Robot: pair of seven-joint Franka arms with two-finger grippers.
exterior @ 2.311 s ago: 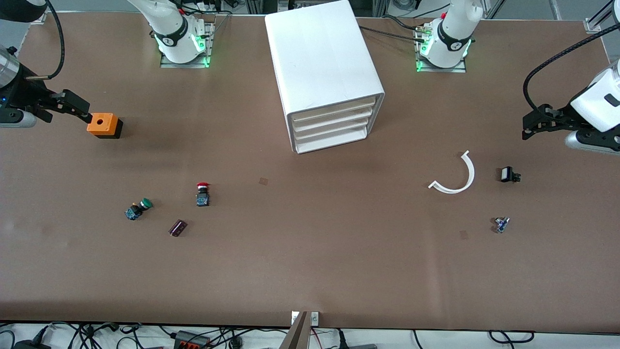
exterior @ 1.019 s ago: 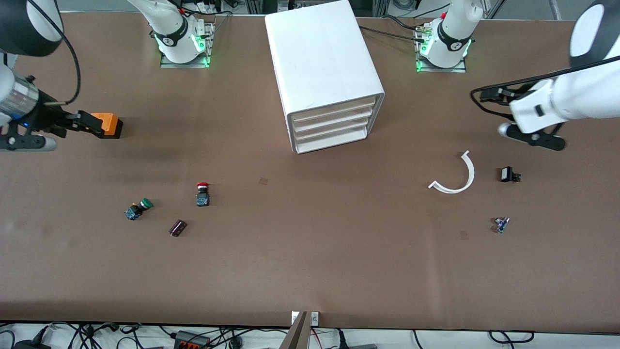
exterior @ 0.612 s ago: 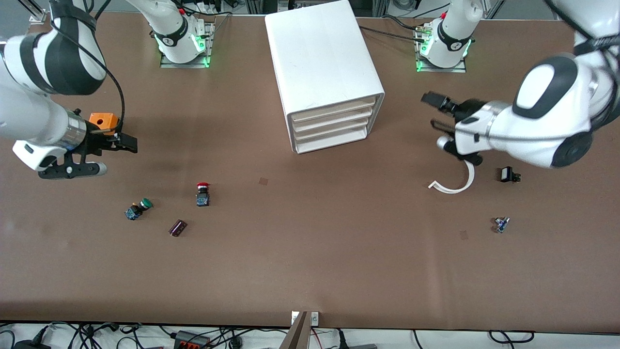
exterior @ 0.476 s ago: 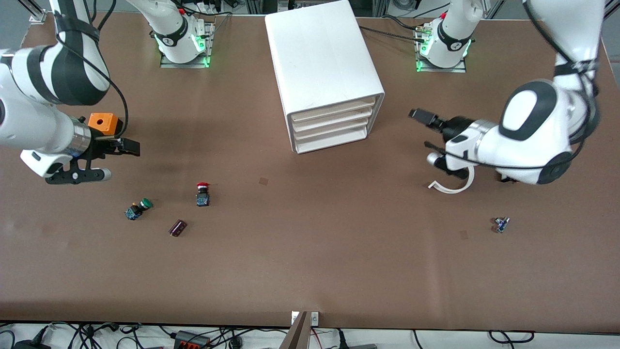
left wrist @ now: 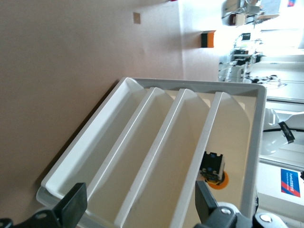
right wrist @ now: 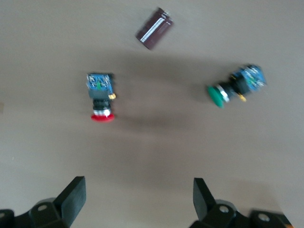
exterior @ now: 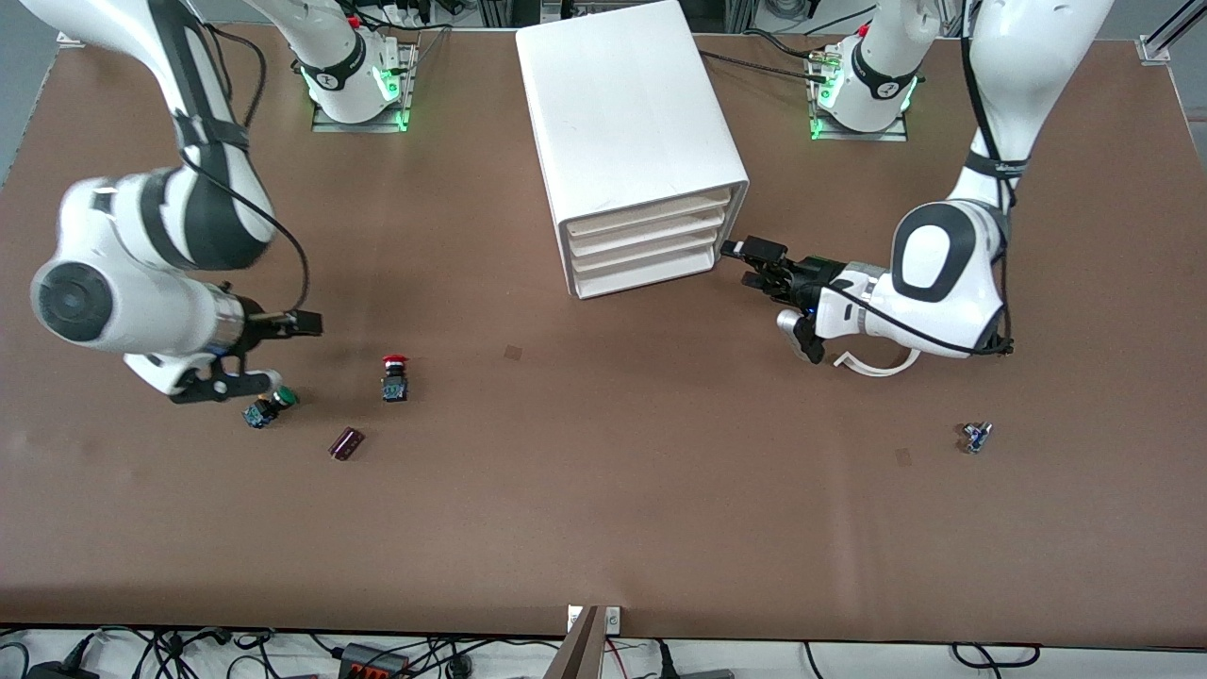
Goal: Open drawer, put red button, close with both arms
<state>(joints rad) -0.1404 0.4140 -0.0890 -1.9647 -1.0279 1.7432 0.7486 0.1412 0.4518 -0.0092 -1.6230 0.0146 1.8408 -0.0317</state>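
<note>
My right gripper should put the button into the drawer, so next it needs to grab the red button by its black body below the cap.
The white cabinet stands at mid-table with its four drawers all shut. My left gripper is open, level with the lower drawers, at the cabinet's front corner toward the left arm's end. The left wrist view looks across the shut drawers between my open left gripper. The red button lies on its side on the table. My right gripper is open and empty, up in the air toward the right arm's end from it. The right wrist view shows the red button ahead of my right gripper.
A green-capped button lies under the right wrist. A dark cylinder lies nearer the front camera. A white curved strip pokes out under the left arm. A small blue part lies nearer. The orange box shows only in the wrist views.
Both arms swung in from the table's ends. The left gripper came to the cabinet's shut drawers. The right gripper passed the orange box and came close to the buttons.
</note>
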